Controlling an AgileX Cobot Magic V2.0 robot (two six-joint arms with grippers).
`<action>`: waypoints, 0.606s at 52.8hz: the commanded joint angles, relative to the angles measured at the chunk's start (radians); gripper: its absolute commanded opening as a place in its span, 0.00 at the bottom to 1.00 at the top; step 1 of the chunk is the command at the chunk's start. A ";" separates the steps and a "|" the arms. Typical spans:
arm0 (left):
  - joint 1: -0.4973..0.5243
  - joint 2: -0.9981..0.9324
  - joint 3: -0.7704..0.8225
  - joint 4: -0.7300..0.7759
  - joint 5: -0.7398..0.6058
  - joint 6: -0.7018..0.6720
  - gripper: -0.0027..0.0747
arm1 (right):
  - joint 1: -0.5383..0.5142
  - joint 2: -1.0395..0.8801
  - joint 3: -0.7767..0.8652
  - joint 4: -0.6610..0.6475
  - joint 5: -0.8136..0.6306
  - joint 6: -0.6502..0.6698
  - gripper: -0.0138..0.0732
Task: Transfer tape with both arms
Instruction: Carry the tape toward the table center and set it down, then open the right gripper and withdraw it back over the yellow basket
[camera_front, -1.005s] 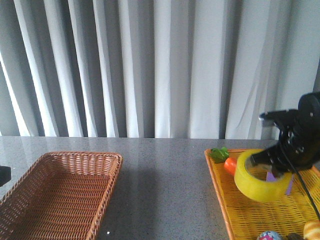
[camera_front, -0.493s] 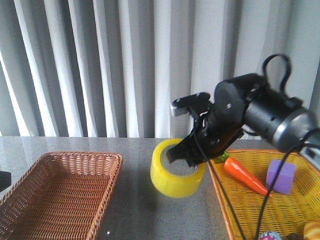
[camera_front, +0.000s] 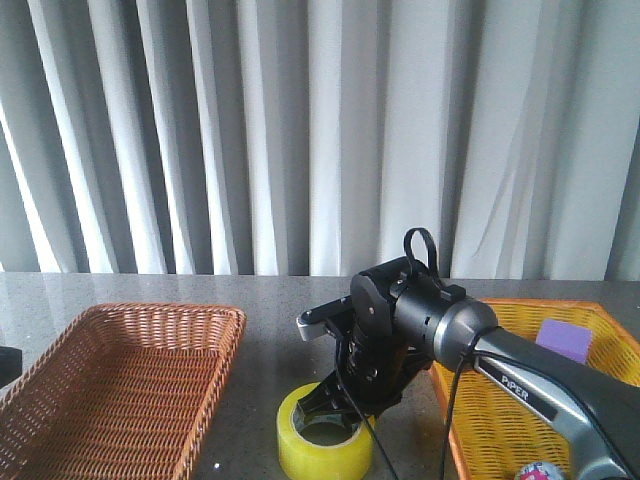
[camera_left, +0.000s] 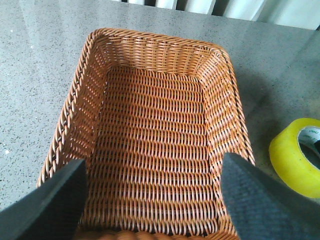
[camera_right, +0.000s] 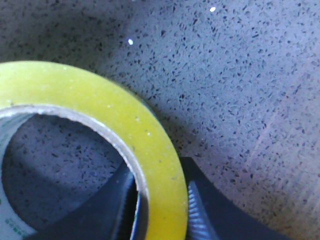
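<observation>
The yellow tape roll's lower edge (camera_front: 310, 472) is resting on the grey table, so the roll would stay there and the robot's right gripper needs to open.
The yellow tape roll (camera_front: 322, 445) is low on the grey table between the two baskets, on the surface or just above it. My right gripper (camera_front: 340, 405) reaches down onto it from the right arm. In the right wrist view one finger is inside the white core and one outside, and the gripper (camera_right: 162, 210) is shut on the roll's wall (camera_right: 100, 115). My left gripper (camera_left: 152, 170) is open and empty over the brown wicker basket (camera_left: 155, 40). The tape (camera_left: 295, 160) shows beside that basket in the left wrist view.
The brown wicker basket (camera_front: 160, 312) stands at the left of the table. An orange-yellow basket (camera_front: 470, 420) at the right holds a purple cube (camera_front: 565, 338) and a small patterned can (camera_front: 537, 470). Grey curtains hang behind the table.
My right arm carried the tape out of the yellow basket, leftward over its rim, then down to the table between the baskets. The left arm has moved down slightly.
</observation>
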 joint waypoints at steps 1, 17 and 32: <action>-0.008 -0.013 -0.034 -0.013 -0.058 -0.008 0.73 | -0.004 -0.062 -0.031 -0.037 -0.035 0.004 0.33; -0.008 -0.013 -0.034 -0.013 -0.058 -0.008 0.73 | -0.008 -0.062 -0.080 -0.041 0.002 0.011 0.64; -0.008 -0.013 -0.034 -0.013 -0.042 -0.008 0.73 | -0.015 -0.211 -0.147 -0.075 -0.007 0.049 0.83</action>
